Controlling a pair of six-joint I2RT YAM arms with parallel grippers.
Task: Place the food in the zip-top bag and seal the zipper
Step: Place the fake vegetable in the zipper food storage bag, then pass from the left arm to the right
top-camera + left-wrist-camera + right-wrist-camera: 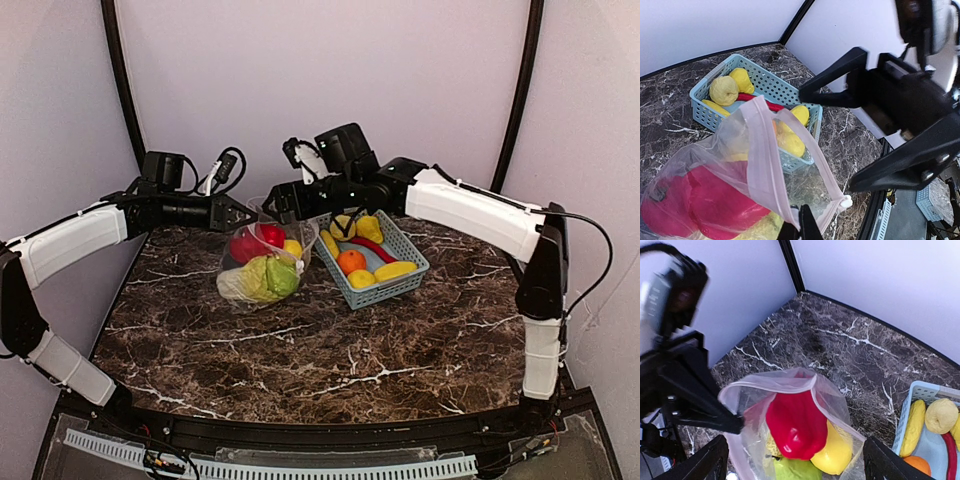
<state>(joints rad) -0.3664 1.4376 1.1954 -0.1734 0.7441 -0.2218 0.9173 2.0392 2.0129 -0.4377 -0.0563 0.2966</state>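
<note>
Next, my right gripper takes hold of the bag's pink zipper strip (762,165) away from the slider, which leaves the slider free for my left gripper to seal.
The zip-top bag (262,270) stands open on the marble table, holding a red pepper (797,422), a yellow piece (832,452), green leafy food (795,471) and a yellow cabbage (255,280). My left gripper (799,220) is shut on the bag's pink zipper strip (762,165) and holds the mouth up; it shows in the top view (243,213). My right gripper (796,452) is open and empty just above the bag's mouth, its fingers either side. It also shows in the top view (280,205). The zipper's white slider (846,201) sits at the strip's end.
A light blue slatted basket (415,262) stands just right of the bag. It holds an orange (351,261), a red chili (372,248) and several yellow pieces. Curtain walls close off the table's back and sides.
</note>
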